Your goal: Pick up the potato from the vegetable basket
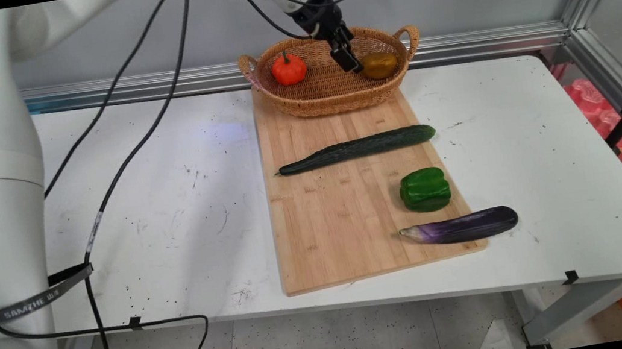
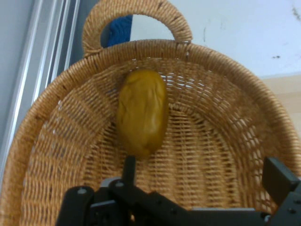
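My gripper is to grab the yellow-brown potato by its long sides next. Then it can take the potato out of the wicker basket (image 1: 331, 98).
My gripper (image 1: 349, 62) hangs over the right half of a wicker basket (image 1: 331, 98) at the back of the table. A yellow-brown potato (image 1: 379, 65) lies in the basket just right of the fingertips. In the hand view the potato (image 2: 142, 110) rests against the basket's (image 2: 216, 136) end wall below a handle. The gripper (image 2: 204, 176) is open there, and the potato lies ahead of the fingers, not between them. A small orange pumpkin (image 1: 289, 68) sits in the left half of the basket.
The basket stands on the far end of a wooden cutting board (image 1: 341, 219). On the board lie a long cucumber (image 1: 357, 148), a green bell pepper (image 1: 424, 189) and, at its near right corner, a purple eggplant (image 1: 460, 226). Black cables hang at the left.
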Robot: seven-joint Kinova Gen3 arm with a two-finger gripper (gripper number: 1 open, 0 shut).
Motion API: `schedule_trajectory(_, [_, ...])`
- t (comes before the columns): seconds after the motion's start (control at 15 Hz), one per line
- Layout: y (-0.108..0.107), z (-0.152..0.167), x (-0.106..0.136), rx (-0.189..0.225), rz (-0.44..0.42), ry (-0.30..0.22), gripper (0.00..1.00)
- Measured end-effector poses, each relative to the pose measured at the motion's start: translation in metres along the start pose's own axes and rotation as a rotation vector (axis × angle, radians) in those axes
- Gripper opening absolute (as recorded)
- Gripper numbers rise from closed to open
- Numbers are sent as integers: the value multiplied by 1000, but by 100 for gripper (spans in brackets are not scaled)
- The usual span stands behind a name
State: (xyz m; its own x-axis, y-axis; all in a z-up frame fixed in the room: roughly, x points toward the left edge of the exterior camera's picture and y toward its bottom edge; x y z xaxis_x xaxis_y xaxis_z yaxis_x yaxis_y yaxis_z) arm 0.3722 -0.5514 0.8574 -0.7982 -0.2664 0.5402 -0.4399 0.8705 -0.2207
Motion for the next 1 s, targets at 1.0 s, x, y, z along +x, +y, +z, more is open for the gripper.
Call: schedule_trajectory(1.0, [-35,72,-3,1,74,74,100])
